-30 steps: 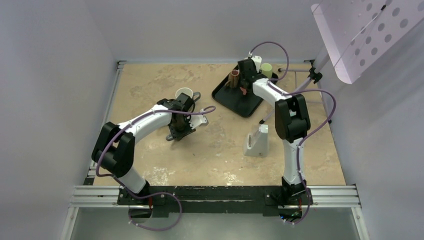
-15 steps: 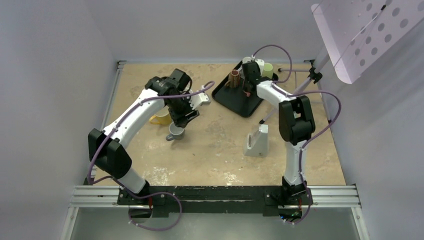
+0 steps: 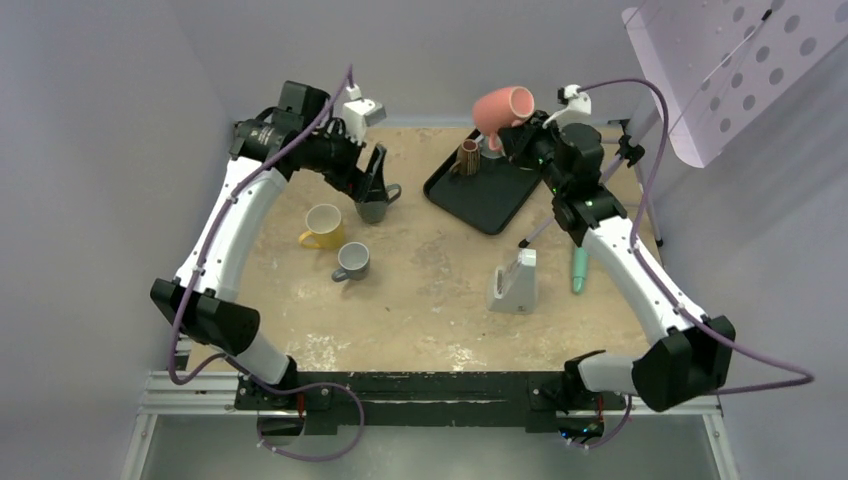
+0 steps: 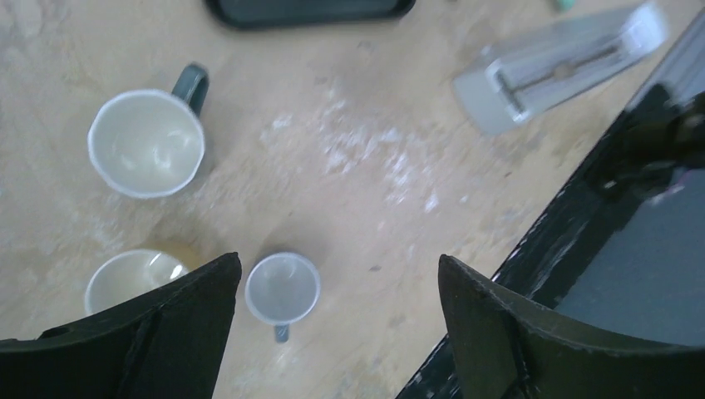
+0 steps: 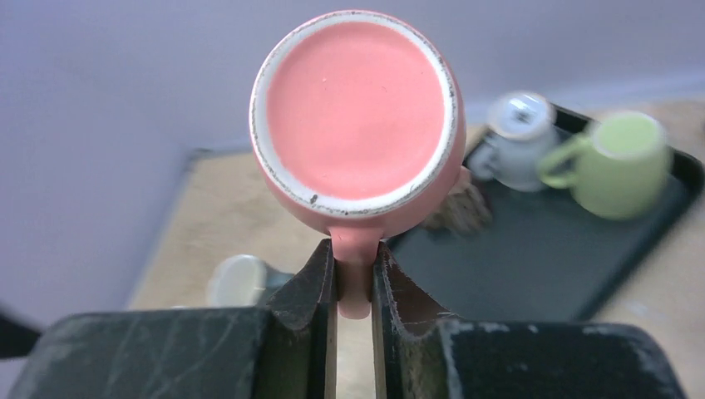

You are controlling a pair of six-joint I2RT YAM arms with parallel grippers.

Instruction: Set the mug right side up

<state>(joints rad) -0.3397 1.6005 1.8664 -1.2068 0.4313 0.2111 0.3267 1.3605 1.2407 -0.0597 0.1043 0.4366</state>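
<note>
I need to grab the pink mug (image 3: 503, 106) by its rim next with my left gripper. The mug's base will then stay free to set down.
A pink mug (image 3: 503, 106) hangs in the air over the back of the black tray (image 3: 482, 205), tipped on its side. My right gripper (image 3: 520, 128) is shut on its handle. In the right wrist view the mug's base (image 5: 356, 108) faces the camera and the handle sits pinched in the right gripper (image 5: 354, 278). My left gripper (image 3: 374, 178) is raised at the back left, open and holding nothing. In the left wrist view the left gripper (image 4: 337, 291) looks down on the table from high up.
A yellow mug (image 3: 323, 226), a small grey mug (image 3: 351, 261) and a dark-handled mug (image 4: 147, 143) stand upright on the left. A brown ribbed cup (image 3: 468, 157), a green mug (image 5: 619, 162) and a pale mug (image 5: 515, 141) sit on the tray. A grey stand (image 3: 514, 282) is mid-right.
My right gripper has shut on the pink mug's handle and lifted it off the tray. The left arm has risen and swung back, and its jaws have opened wide.
</note>
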